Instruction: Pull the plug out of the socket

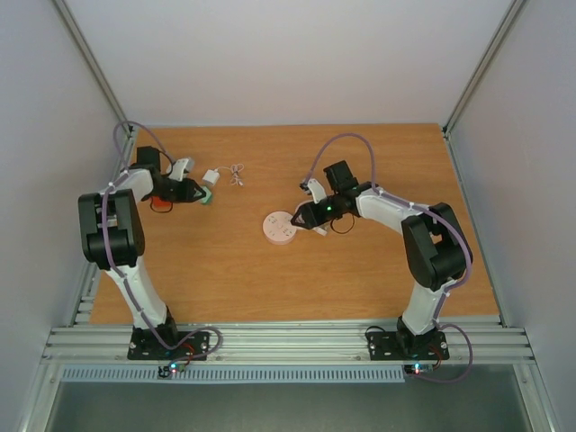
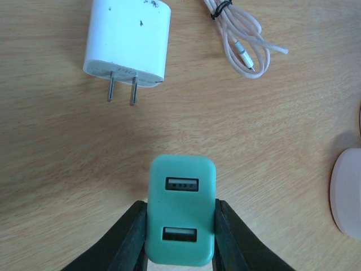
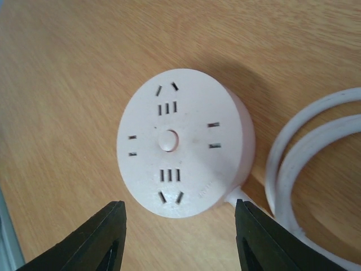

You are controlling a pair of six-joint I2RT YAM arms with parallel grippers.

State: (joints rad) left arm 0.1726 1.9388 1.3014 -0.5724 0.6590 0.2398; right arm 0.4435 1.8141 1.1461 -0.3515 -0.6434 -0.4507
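Note:
The teal plug (image 2: 181, 226) has flat wood below it and would end on the empty table beside the white adapter. Now it is time for my left gripper to open.
The socket (image 3: 183, 141) is a round, flat, pinkish-white disc with empty plug openings, lying mid-table (image 1: 279, 228); its edge also shows in the left wrist view (image 2: 347, 192). My right gripper (image 3: 180, 226) is open just short of its near rim, touching nothing; in the top view it (image 1: 296, 218) sits at the disc's right edge. My left gripper (image 2: 181, 208) is shut on a teal two-port USB plug (image 2: 181, 226), held apart from the socket at the table's left (image 1: 205, 195).
A white two-pin adapter (image 2: 127, 40) lies on its side beyond the teal plug (image 1: 211, 176). A tied pinkish cable (image 2: 242, 39) lies to its right. The socket's white cord (image 3: 310, 164) loops on the right. A red object (image 1: 160, 205) sits under the left arm.

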